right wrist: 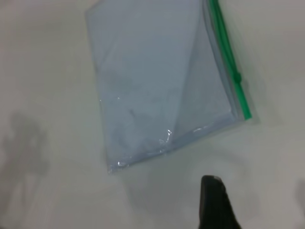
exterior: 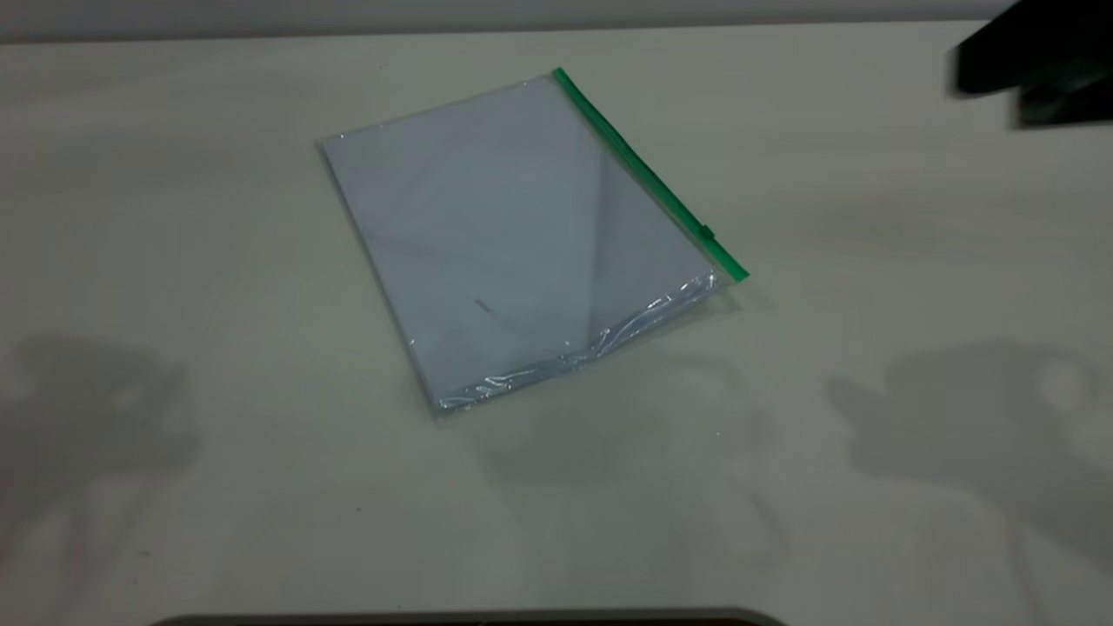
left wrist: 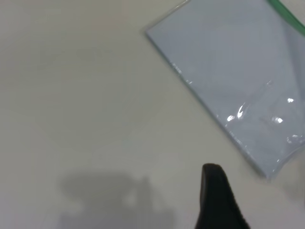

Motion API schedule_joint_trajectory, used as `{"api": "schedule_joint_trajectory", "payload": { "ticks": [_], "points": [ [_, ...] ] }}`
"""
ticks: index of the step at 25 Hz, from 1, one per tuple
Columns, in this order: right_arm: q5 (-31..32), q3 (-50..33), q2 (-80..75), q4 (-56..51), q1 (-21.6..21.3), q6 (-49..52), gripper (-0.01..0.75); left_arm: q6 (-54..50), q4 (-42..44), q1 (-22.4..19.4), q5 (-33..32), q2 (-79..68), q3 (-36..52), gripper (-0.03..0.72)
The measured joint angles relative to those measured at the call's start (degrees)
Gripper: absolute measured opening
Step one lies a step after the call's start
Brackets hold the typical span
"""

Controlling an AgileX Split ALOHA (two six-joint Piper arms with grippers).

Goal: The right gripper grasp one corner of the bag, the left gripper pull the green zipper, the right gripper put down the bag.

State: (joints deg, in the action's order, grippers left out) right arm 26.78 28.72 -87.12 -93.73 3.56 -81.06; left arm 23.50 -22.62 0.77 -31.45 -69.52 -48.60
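Next, my right gripper grabs the bag by its corner at the crinkled edge (exterior: 727, 282), leaving the green zipper (exterior: 643, 165) free.
The bag (exterior: 513, 235) lies flat on the table, a clear pouch with pale blue-grey sheets inside. The green zipper (exterior: 643, 165) runs along its right edge, with its slider tab (exterior: 708, 232) close to the near corner of the bag (exterior: 726, 276). The right arm (exterior: 1026, 61) hangs at the far right, well away from the bag. In its wrist view the right gripper (right wrist: 212, 182) is one black wedge with no gap, held above the table short of the bag (right wrist: 152, 86) and zipper (right wrist: 226, 52). The left gripper (left wrist: 212, 171) looks the same, beside the bag (left wrist: 238, 62), touching nothing.
The pale table (exterior: 174, 217) stretches bare on all sides of the bag. Soft shadows of both arms fall on it at the near left and near right. A dark edge (exterior: 469, 619) runs along the table's near side.
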Motion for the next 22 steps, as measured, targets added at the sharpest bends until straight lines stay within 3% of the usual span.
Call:
{"api": "schedule_joint_trajectory", "payload": {
  "ticks": [5,12,22],
  "points": [
    [-1.41,5.92,-16.60,-7.71,3.29,-8.42,0.483,1.98,-1.91,0.00,0.63,-3.89,-0.92,0.496],
    [5.77,18.38,-35.89,-8.67,3.29,-8.99,0.483,2.21,-1.98,0.00,2.00,-7.29,-1.44,0.496],
    [10.75,30.99,-51.97,-8.79,3.29,-7.40,0.483,2.27,-1.98,0.00,2.89,-7.84,-1.49,0.496]
  ]
}}
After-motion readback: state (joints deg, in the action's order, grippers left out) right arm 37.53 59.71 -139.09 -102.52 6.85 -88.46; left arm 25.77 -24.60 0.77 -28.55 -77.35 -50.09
